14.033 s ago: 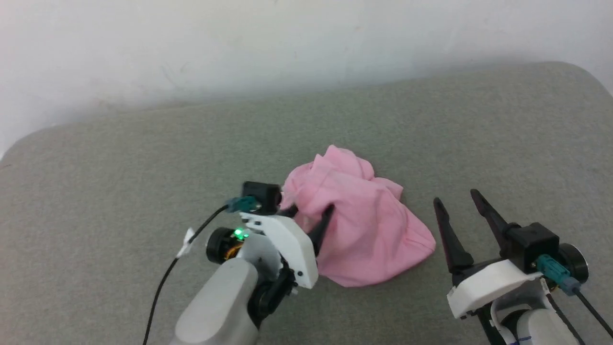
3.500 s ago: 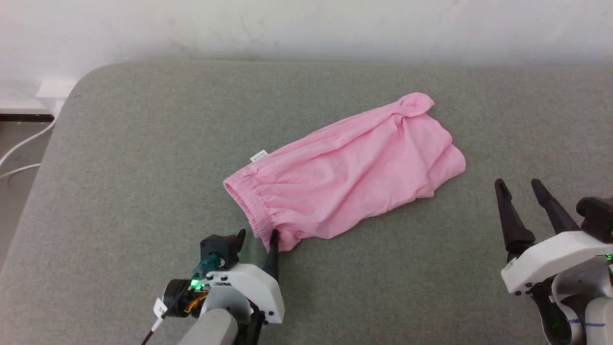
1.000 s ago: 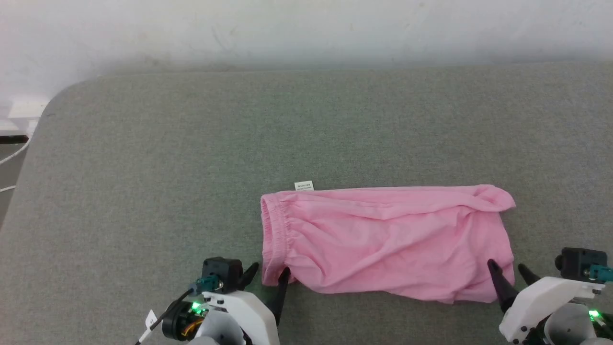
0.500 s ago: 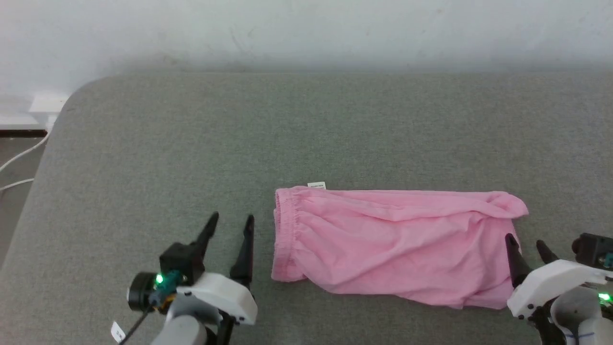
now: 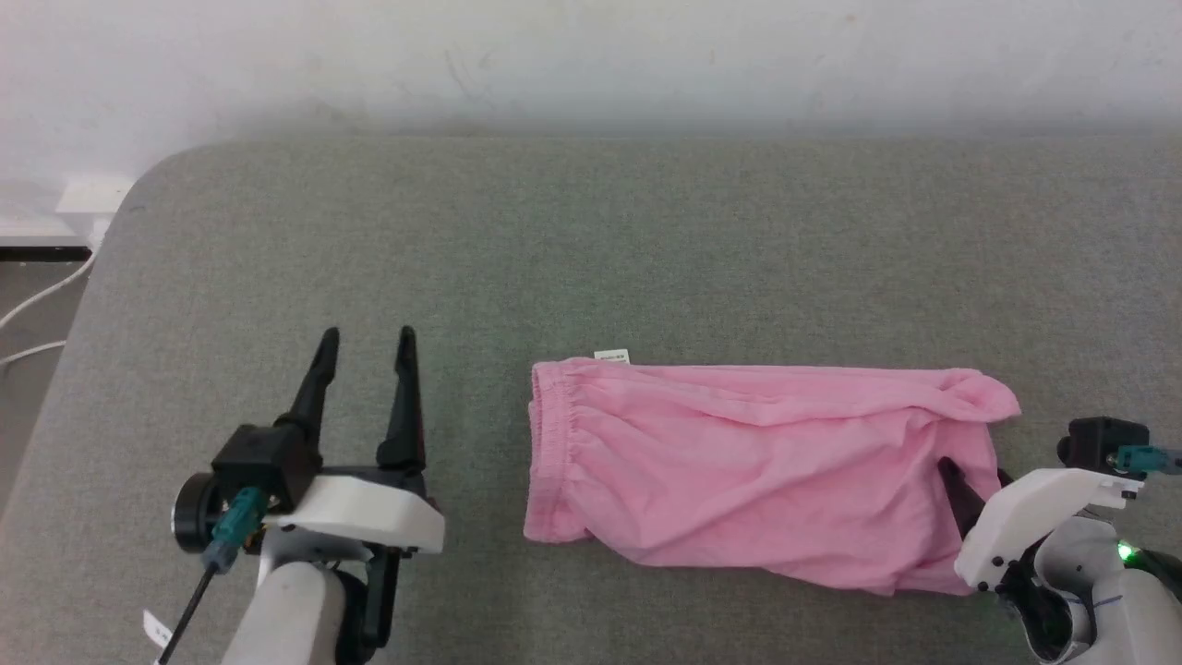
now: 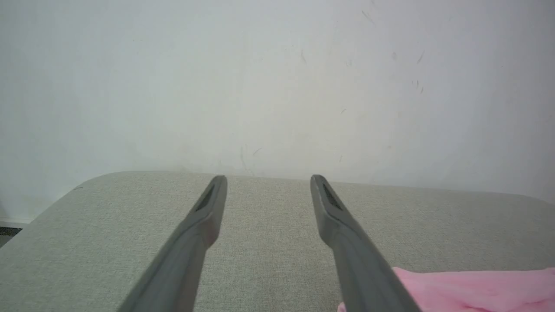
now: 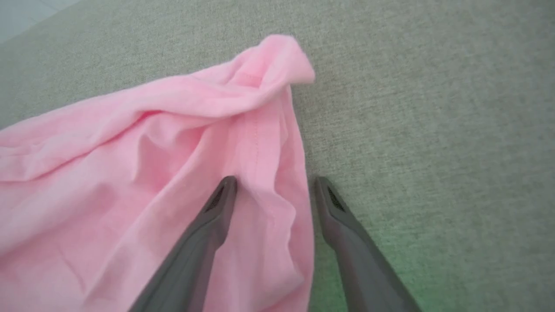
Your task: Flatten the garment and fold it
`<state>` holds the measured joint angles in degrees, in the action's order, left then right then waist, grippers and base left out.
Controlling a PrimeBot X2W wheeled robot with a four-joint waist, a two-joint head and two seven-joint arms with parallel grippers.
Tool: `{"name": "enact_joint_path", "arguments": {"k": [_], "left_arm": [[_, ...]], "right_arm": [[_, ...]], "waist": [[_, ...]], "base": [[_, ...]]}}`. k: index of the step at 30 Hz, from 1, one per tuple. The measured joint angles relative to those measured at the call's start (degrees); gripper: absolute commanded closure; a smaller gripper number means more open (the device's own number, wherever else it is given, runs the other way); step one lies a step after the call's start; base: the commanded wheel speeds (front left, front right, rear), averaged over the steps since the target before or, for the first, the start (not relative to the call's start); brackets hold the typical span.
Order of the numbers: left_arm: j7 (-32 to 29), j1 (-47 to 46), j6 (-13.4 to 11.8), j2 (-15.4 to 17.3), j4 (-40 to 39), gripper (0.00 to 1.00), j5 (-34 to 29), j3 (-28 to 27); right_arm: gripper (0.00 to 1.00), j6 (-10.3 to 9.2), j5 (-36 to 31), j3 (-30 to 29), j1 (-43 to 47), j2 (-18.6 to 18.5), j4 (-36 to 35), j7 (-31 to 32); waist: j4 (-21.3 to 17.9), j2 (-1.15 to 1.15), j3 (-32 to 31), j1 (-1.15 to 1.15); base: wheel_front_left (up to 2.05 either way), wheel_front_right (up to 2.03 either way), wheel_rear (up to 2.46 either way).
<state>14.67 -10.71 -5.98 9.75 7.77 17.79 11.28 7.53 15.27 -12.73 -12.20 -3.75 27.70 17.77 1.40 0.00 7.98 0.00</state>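
I need to grab the pink shorts (image 5: 748,471) by their leg hem (image 5: 975,465) next with my right gripper, to flatten and fold the shorts.
The pink shorts (image 5: 748,471) lie spread sideways on the grey cushion, gathered waistband (image 5: 547,453) at the left and a small white label (image 5: 611,356) at the far waistband corner. The far right hem corner (image 7: 282,56) is bunched into a roll. My left gripper (image 5: 367,334) is open and holds nothing, a good way left of the waistband. In the left wrist view that gripper (image 6: 269,177) points at the wall, with the shorts (image 6: 477,286) at the lower right. My right gripper (image 5: 971,473) is open at the right hem; its fingers (image 7: 217,208) straddle the fabric edge.
The grey cushion (image 5: 591,240) runs back to a white wall (image 5: 591,55). Its rounded left corner (image 5: 138,185) drops off to a floor with white cables (image 5: 37,305). Bare cushion lies behind and to the left of the shorts.
My left gripper has let go of the waistband corner and moved away to the left, still open. My right gripper has come down so its fingers straddle the hem. The shorts have gone from a crumpled pile to lying spread out.
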Motion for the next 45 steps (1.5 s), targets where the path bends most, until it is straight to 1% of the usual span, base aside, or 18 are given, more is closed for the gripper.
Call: {"name": "enact_joint_path", "arguments": {"k": [1,2,3,8,12,17,19,21,24,27,30,32,35,38,42,43,44,45], "left_arm": [[0.0,0.4,0.5,-0.5,-0.1,0.0,-0.5,-1.2],[0.0,0.9,1.0,-0.8,-0.2,0.0,-1.0,-2.2],[0.0,1.3,1.5,-1.1,-0.2,0.0,-1.7,-3.2],[0.0,2.9,3.5,-2.4,0.2,0.0,-3.9,-6.8],[0.0,3.9,4.9,-3.5,0.4,0.0,-5.0,-8.4],[0.0,4.4,6.0,-4.7,0.9,0.0,-5.9,-9.4],[0.0,4.6,6.4,-5.0,1.5,0.0,-6.4,-9.7],[0.0,4.6,6.7,-5.3,1.8,0.0,-6.8,-10.0],[0.0,4.6,7.2,-5.7,2.1,0.0,-7.2,-10.3],[0.0,4.6,7.5,-6.0,2.3,0.0,-7.3,-10.8],[0.0,4.6,8.0,-6.1,2.5,0.0,-7.4,-11.0],[0.0,4.6,8.3,-6.2,2.7,0.0,-7.5,-11.1],[0.0,4.5,8.4,-6.4,2.8,0.0,-7.7,-11.2],[0.0,4.4,8.5,-6.5,2.9,0.0,-7.7,-11.0],[0.0,4.4,8.9,-6.6,3.1,0.0,-7.7,-10.9],[0.0,4.3,8.9,-6.6,3.3,0.0,-7.7,-10.8],[0.1,4.3,8.9,-6.6,3.4,0.0,-7.7,-10.7],[0.0,4.3,9.0,-6.6,3.5,0.0,-7.7,-10.6]], "right_arm": [[0.92,-0.01,0.4,0.4,0.0,-0.1,-0.2,0.6],[0.99,-0.01,0.8,0.7,0.0,-0.1,-0.5,1.0],[1.0,-0.01,1.3,1.0,0.1,-0.1,-0.9,1.5],[1.0,0.01,0.8,0.2,1.8,0.8,-4.6,2.4],[1.0,0.02,-2.5,-5.3,3.3,1.1,-9.0,2.4],[1.0,0.01,-9.9,-12.9,4.5,0.9,-14.5,3.0],[1.0,0.01,-11.1,-13.6,5.0,0.9,-17.0,3.8],[1.0,0.01,-10.9,-12.5,5.8,0.8,-20.0,5.3],[1.0,0.01,-8.9,-8.2,7.7,0.8,-25.9,8.4],[1.0,0.01,-7.2,-2.3,9.8,0.8,-33.0,11.6],[1.0,0.01,-7.2,5.9,10.7,0.7,-39.4,14.8],[1.0,0.01,-7.9,11.6,10.6,0.8,-41.7,16.6],[1.0,0.01,-9.9,19.7,9.3,0.8,-40.7,19.2],[1.0,0.01,-10.3,26.3,6.5,0.9,-36.1,21.1],[1.0,0.01,-9.8,31.3,3.2,1.0,-29.2,22.2],[0.96,0.01,-9.5,32.0,2.6,0.9,-27.8,22.4],[0.66,0.01,-9.5,32.8,1.8,0.9,-26.4,22.5],[0.22,0.01,-9.5,33.6,1.0,0.6,-25.3,22.4]], "waist": [[0.0,0.0,-0.1,0.0],[0.0,0.0,-0.2,0.0],[0.0,0.0,-0.3,0.0],[0.0,0.0,-0.8,0.0],[0.2,0.0,-1.1,0.0],[0.7,0.0,-1.4,0.0],[0.9,0.0,-1.5,0.0],[1.1,0.0,-1.6,0.0],[1.3,0.0,-1.8,0.0],[1.5,0.0,-1.9,0.0],[1.7,0.0,-1.9,0.0],[1.8,0.0,-1.9,0.0],[2.1,0.0,-1.7,0.0],[2.7,0.0,-1.4,0.0],[3.6,0.0,-0.8,0.0],[3.8,0.0,-0.6,0.0],[4.0,0.0,-0.4,0.0],[4.2,0.0,-0.2,0.0]], "base": [[0.0,0.0,0.0],[0.0,0.0,0.0],[0.0,0.0,0.0],[0.0,0.0,0.0],[0.0,0.0,0.0],[0.0,0.0,0.0],[0.0,0.0,0.0],[0.0,0.0,0.0],[0.0,0.0,0.0],[0.0,0.0,0.0],[0.0,0.0,0.0],[0.0,0.0,0.0],[0.0,0.0,0.0],[0.0,0.0,0.0],[0.0,0.0,0.0],[0.0,0.0,0.0],[0.0,0.0,0.0],[0.0,0.0,0.0]]}}
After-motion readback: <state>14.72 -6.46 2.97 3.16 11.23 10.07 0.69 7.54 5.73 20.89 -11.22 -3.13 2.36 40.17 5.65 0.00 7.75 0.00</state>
